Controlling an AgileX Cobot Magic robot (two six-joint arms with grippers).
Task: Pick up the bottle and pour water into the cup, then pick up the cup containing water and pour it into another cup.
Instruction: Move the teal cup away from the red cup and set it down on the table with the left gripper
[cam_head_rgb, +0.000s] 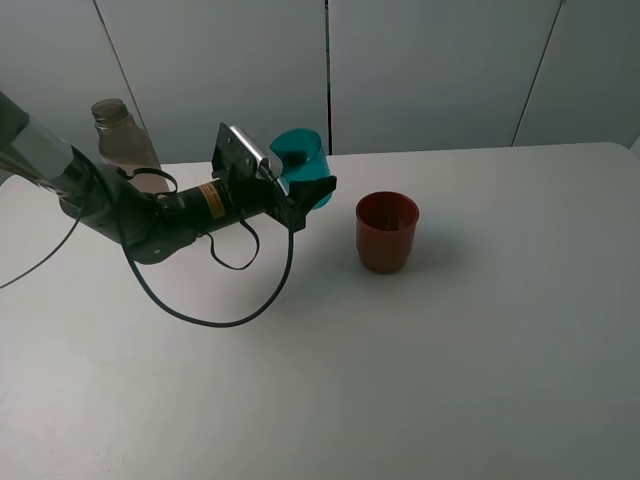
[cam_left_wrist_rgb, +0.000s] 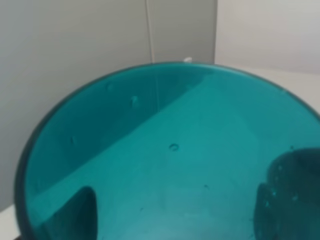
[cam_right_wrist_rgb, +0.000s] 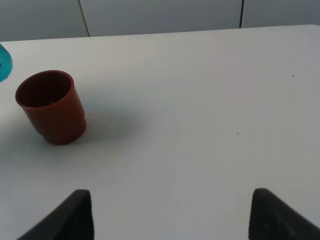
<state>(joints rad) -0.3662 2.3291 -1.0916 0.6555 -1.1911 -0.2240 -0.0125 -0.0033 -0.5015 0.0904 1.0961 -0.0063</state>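
My left gripper is holding the teal cup, which hangs tilted above the white table, so it should keep holding the cup; it's too early to let go. It should first lower the cup about 7 cm and move it about 4 cm away from the red cup, then let go.
My left gripper is shut on the teal cup and holds it above the table, tilted, just left of the dark red cup. In the left wrist view the teal cup fills the frame, and the dark fingers show through its wall on both sides. The red cup stands upright on the table; it also shows in the right wrist view. The clear bottle stands at the back left, behind my left arm. My right gripper is empty, out of the fixed camera's view.
The white table spreads around the cups. A black cable hangs from my left arm and loops down to the tabletop. Grey wall panels stand behind the table's far edge.
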